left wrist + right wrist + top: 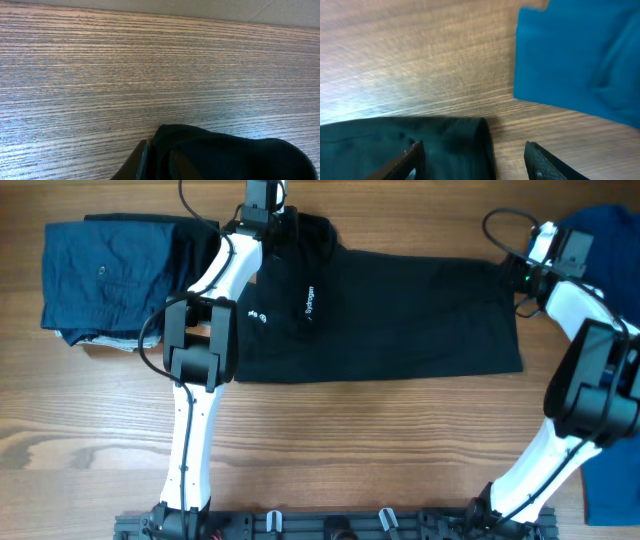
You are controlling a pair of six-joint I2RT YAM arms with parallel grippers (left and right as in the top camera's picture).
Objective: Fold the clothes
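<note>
I next need my right gripper on the black shirt's far corner, opposite my left gripper's corner, to fold its far edge over evenly.
The clothes here are mainly a black shirt (pixel 400 315), spread lengthwise across the table with a small white logo near its left end. My left gripper (pixel 280 225) is at the shirt's far left corner. In the left wrist view it is shut on a bunched fold of the black shirt (pixel 225 155); one finger (pixel 142 160) shows beside the fabric, the other in front of it. My right gripper (pixel 522 275) is at the shirt's right edge. It stands open (pixel 475 160), its fingers astride the black hem (pixel 460 140) without pinching it.
A folded navy garment (pixel 110 275) lies at the far left of the table. A bright blue garment (pixel 605 225) (pixel 580 60) lies just right of the right gripper, and more blue cloth (pixel 612 480) sits at the front right. Bare wood (pixel 380 450) runs along the front.
</note>
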